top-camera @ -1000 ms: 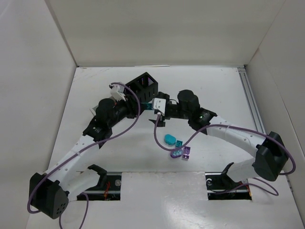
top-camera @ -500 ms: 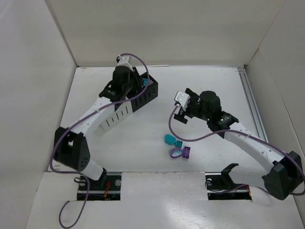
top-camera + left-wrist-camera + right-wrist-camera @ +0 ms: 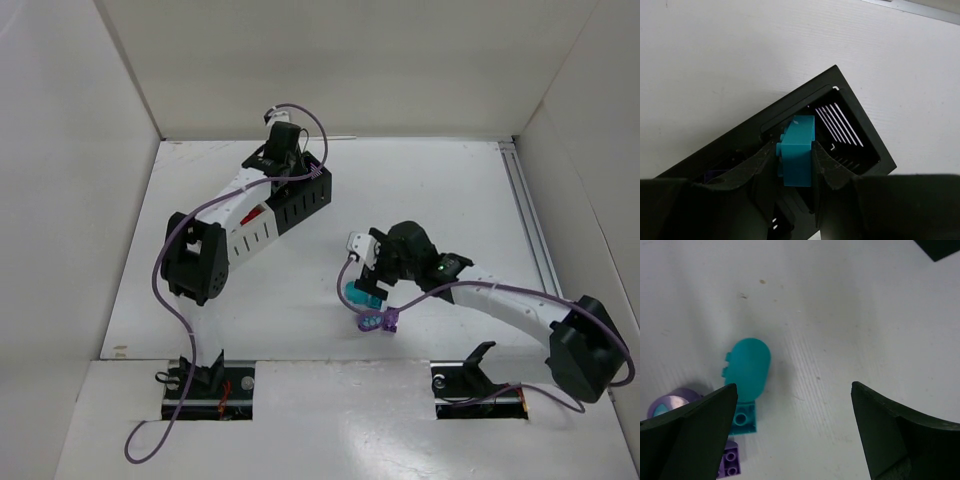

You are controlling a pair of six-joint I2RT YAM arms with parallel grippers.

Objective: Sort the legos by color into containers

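Observation:
The teal studded brick (image 3: pixel 797 150) is hanging over the open far section of the black container, inside the container's outer sides. It would land inside, so my left gripper should open now.
My left gripper (image 3: pixel 291 167) is shut on a teal studded brick (image 3: pixel 797 150) and holds it over the far compartment of the black container (image 3: pixel 867 145), which also shows in the top view (image 3: pixel 305 195). The white container (image 3: pixel 248 238) joins it in a row, with a red piece (image 3: pixel 256 213) inside. My right gripper (image 3: pixel 794 387) is open and empty, low over the table beside a teal oval lego (image 3: pixel 747 365). A small teal brick (image 3: pixel 743 420), a lavender oval (image 3: pixel 667 404) and a purple brick (image 3: pixel 730 465) lie next to it. In the top view the right gripper (image 3: pixel 371 283) is over this cluster (image 3: pixel 380 321).
White walls enclose the table on the left, back and right. A metal rail (image 3: pixel 530 220) runs along the right edge. Something purple (image 3: pixel 715 175) shows in the black container's other compartment. A corner of the black container shows in the right wrist view (image 3: pixel 940 247).
My left arm has swung further back and right, carrying the teal brick over the black container's far end. My right gripper has moved down and right to the loose legos.

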